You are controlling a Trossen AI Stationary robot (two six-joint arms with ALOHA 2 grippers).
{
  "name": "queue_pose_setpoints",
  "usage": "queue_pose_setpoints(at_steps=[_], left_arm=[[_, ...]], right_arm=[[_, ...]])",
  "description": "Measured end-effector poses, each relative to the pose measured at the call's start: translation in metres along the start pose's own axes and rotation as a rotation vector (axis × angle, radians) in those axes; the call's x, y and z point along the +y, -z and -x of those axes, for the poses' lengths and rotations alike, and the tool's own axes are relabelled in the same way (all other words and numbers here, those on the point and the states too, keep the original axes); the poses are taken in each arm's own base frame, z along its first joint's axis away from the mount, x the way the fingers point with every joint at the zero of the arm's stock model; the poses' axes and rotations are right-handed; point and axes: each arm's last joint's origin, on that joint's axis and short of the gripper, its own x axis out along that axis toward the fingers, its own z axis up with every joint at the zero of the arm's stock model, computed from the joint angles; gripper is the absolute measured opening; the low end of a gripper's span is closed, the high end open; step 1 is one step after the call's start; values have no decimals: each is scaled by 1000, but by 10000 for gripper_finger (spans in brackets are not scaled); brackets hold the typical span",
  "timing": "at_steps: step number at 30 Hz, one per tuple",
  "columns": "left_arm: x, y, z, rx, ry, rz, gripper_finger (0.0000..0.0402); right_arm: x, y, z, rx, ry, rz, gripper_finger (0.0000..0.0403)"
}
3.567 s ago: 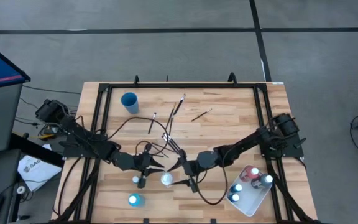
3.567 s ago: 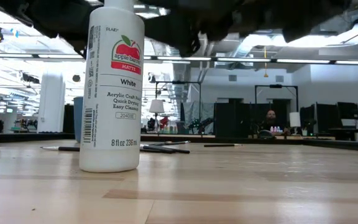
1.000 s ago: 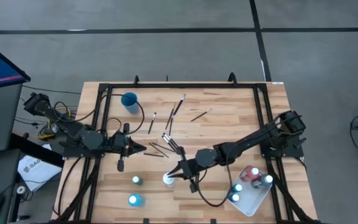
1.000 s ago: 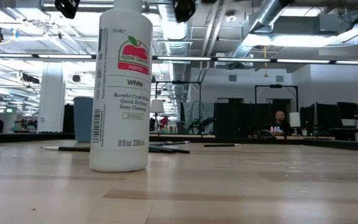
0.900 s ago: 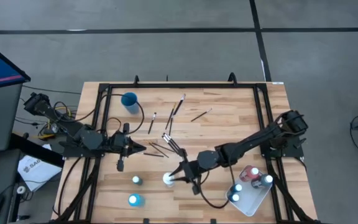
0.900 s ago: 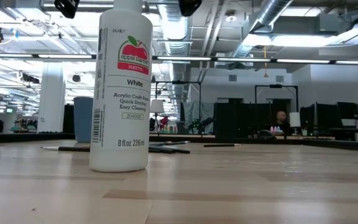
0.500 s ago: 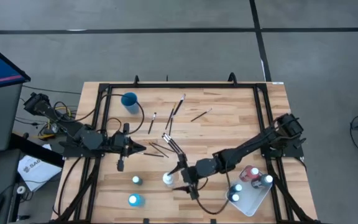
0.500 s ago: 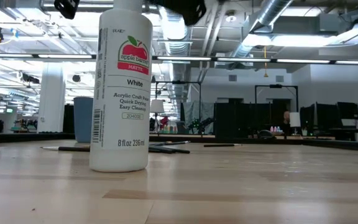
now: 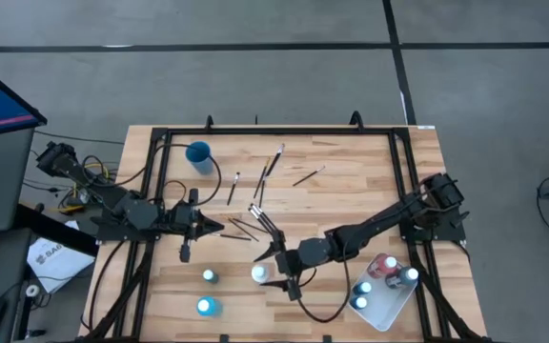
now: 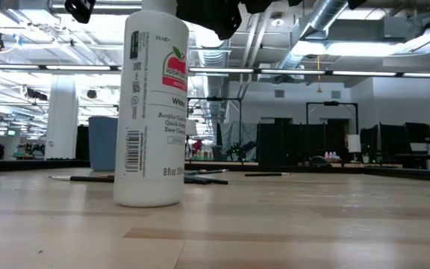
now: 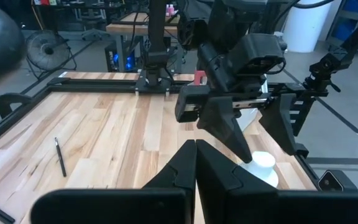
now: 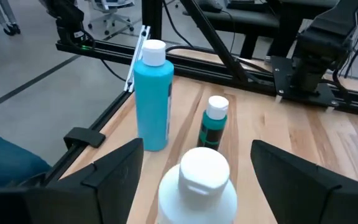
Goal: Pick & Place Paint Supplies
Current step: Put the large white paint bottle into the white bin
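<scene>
The white bottle needs to be gripped next by its capped top with my right gripper, so that I can pack the paint supplies into the white tray.
A white paint bottle stands upright on its base near the table's near edge. It looms large in the low view. My right gripper is open, one finger on either side of the white bottle's cap. A tall blue bottle and a small teal bottle stand beyond it. Thin dark brushes lie scattered mid-table. My left gripper is shut and hovers left of the brushes, touching nothing. My right gripper straddles the white bottle's upper part, coming level from the table's right side. Its fingers show on either side of the cap with gaps. Whether either finger touches the bottle's body lower down, I cannot tell.
A white tray at the near right corner holds several bottles, one of them red. A blue cup stands at the far left. Dark frame rails run along the table's edges, and cables trail from both arms.
My right gripper has edged left around the white bottle after a short dip toward the near edge. The white bottle has turned about its upright axis, its label swinging round, and slid slightly across the table. It still stands upright.
</scene>
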Motion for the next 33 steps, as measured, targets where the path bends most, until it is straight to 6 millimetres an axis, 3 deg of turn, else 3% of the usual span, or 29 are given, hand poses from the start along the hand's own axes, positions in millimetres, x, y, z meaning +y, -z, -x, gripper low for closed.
queue_pose_setpoints(at_steps=[8,15,19,24,28,33], left_arm=[[0,0,0,3,0,3,0],[0,1,0,5,0,3,0],[0,1,0,5,0,3,0],[0,1,0,5,2,7,0],[0,1,0,6,3,7,0],[0,1,0,6,3,5,0]], right_arm=[[-10,1,-1,11,25,-33,291],[-1,2,-1,7,0,-34,291],[0,18,-14,16,1,-43,291],[-4,25,-22,-6,9,-59,290],[-2,25,-21,-3,5,-53,271],[-1,22,-20,-11,3,-50,212]])
